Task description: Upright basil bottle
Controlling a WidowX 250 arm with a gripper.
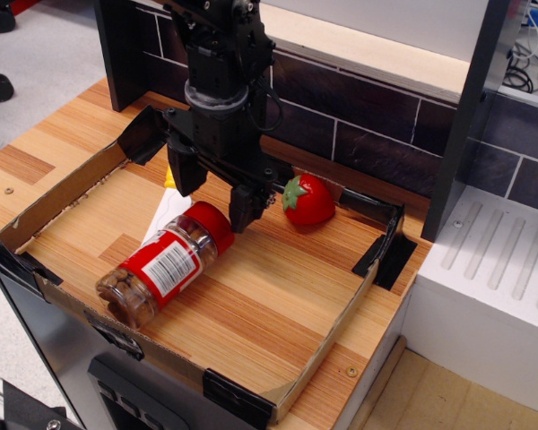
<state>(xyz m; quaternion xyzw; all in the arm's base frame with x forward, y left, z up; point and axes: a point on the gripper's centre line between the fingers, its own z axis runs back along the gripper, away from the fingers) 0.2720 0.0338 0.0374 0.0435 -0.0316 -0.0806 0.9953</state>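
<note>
The bottle's clear bottom (125, 298) has to stay free for the bottle to stand upright on. My gripper should grab the basil bottle by its red cap (212, 224) next.
The bottle (164, 265) lies on its side in the cardboard tray (330, 343). Its red cap (212, 224) points back-right and its clear bottom points front-left. My gripper (215, 193) is open, tilted, and sits low just behind the cap. One fingertip (241, 215) is at the cap's right edge, and the other finger (186, 174) stands to the cap's back-left. I cannot tell whether either finger touches the bottle. Nothing is held.
A toy strawberry (308, 199) sits right of the gripper near the tray's back wall. A toy knife's white blade (164, 211) lies behind the bottle, its yellow handle mostly hidden by the gripper. A dark tiled wall stands behind, and a white ridged unit (489, 269) to the right.
</note>
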